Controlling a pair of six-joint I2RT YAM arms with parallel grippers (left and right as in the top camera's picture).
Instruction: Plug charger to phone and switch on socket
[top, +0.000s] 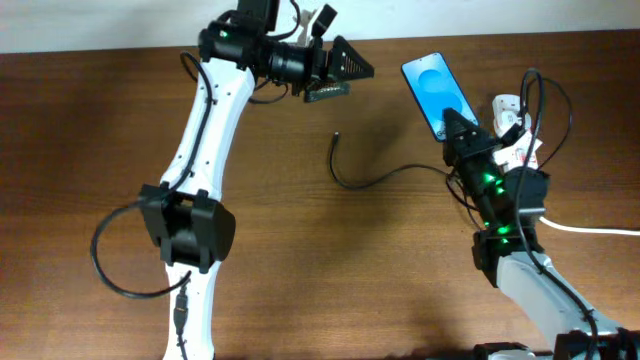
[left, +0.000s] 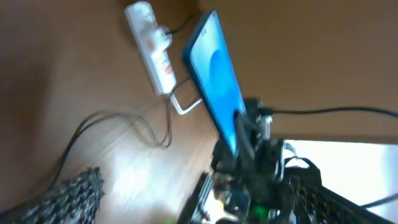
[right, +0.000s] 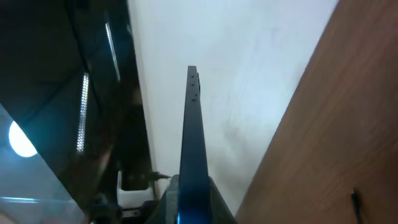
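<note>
I should reach the phone (top: 432, 85) with my left gripper and grab it by its long side. The phone's lower end at my right gripper then stays free for plugging.
The phone (top: 432, 85) has a bright blue screen and is held tilted above the table's back right. My right gripper (top: 459, 124) is shut on its lower end. In the right wrist view the phone (right: 191, 124) stands edge-on between the jaws (right: 190, 200). The charger, a thin black cable (top: 352, 184), lies curved on the table, its plug tip (top: 335, 135) free, left of the phone. The white socket (top: 514, 128) lies behind my right arm, partly hidden. My left gripper (top: 348, 64) is open and empty at the table's back edge, facing the phone (left: 214, 74) and socket (left: 152, 50).
A thick white lead (top: 590, 229) runs off to the right from the socket. A black arm cable (top: 110, 265) loops in the air from my left arm. The white wall runs along the table's back edge.
</note>
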